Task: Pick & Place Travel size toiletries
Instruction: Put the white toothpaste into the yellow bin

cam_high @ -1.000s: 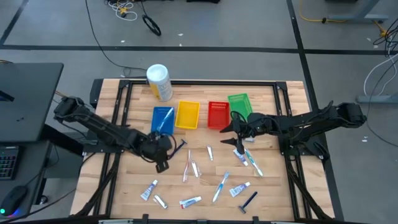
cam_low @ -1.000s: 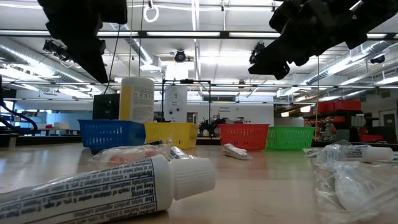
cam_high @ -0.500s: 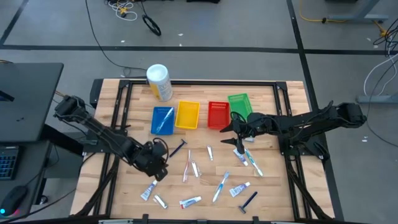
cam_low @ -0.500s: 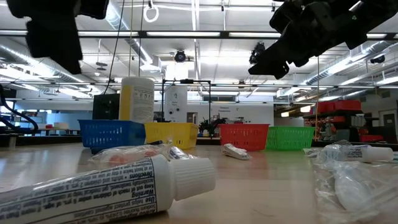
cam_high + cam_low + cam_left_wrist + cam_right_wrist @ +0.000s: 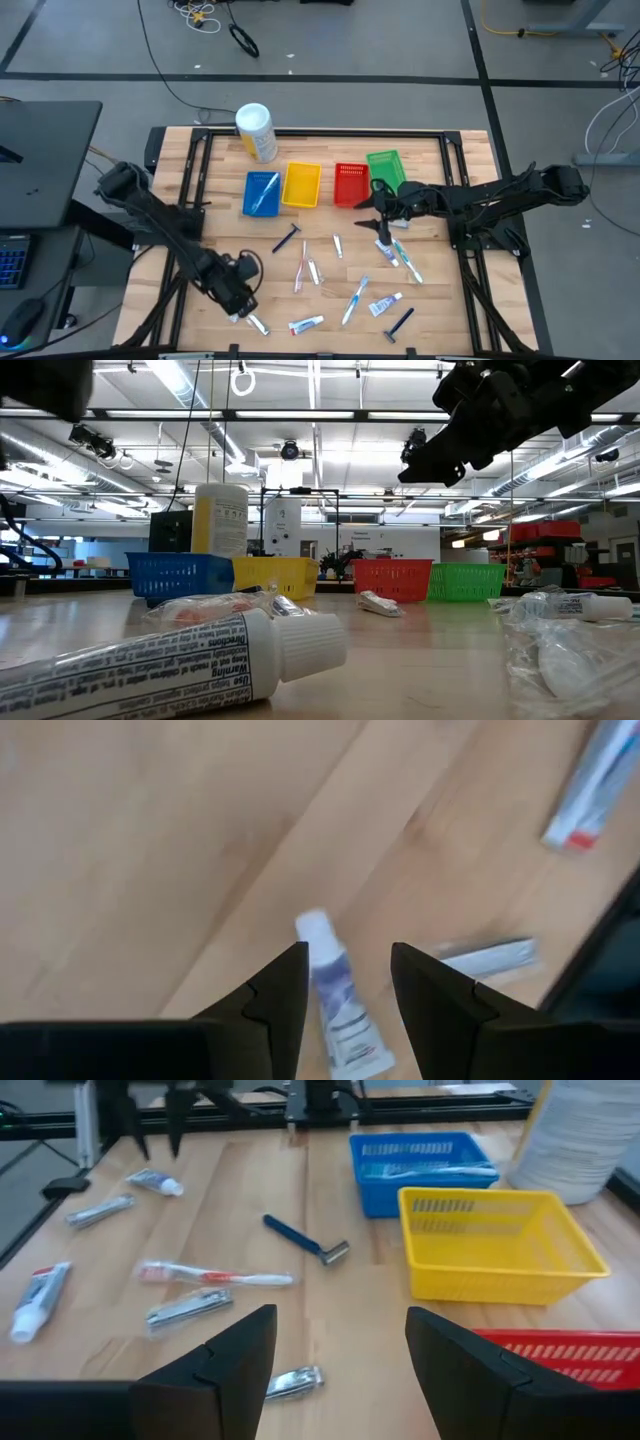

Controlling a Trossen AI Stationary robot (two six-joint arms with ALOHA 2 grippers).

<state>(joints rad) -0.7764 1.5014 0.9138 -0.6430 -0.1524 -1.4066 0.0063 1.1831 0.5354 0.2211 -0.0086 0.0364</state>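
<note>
The toothpaste tube (image 5: pixel 350 1030) needs to go in a basket. I should pinch it with my left gripper by its neck below the white cap.
Toothpaste tubes, toothbrushes and razors lie scattered on the wooden table (image 5: pixel 220 215). My left gripper (image 5: pixel 238 295) is open near the near left corner. It points down over a small white toothpaste tube (image 5: pixel 335 1005), which lies flat on the table with one finger on either side of it. My right gripper (image 5: pixel 372 207) is open and empty, hovering above the table just in front of the red basket (image 5: pixel 350 184). A blue razor (image 5: pixel 287 238) lies in the middle of the table. A toothbrush lies in the blue basket (image 5: pixel 262 192).
Blue, yellow (image 5: pixel 302 185), red and green (image 5: pixel 386 168) baskets stand in a row at the back, with a white-and-yellow canister (image 5: pixel 255 131) behind them. A wrapped item (image 5: pixel 490 958) and another tube (image 5: pixel 590 790) lie close to my left gripper. More items lie at the right (image 5: pixel 400 255).
My left gripper has moved from beside the blue basket toward the table's near edge and somewhat left, and now stands over the toothpaste tube. In the low view it has passed out at the top left. My right arm has kept still.
</note>
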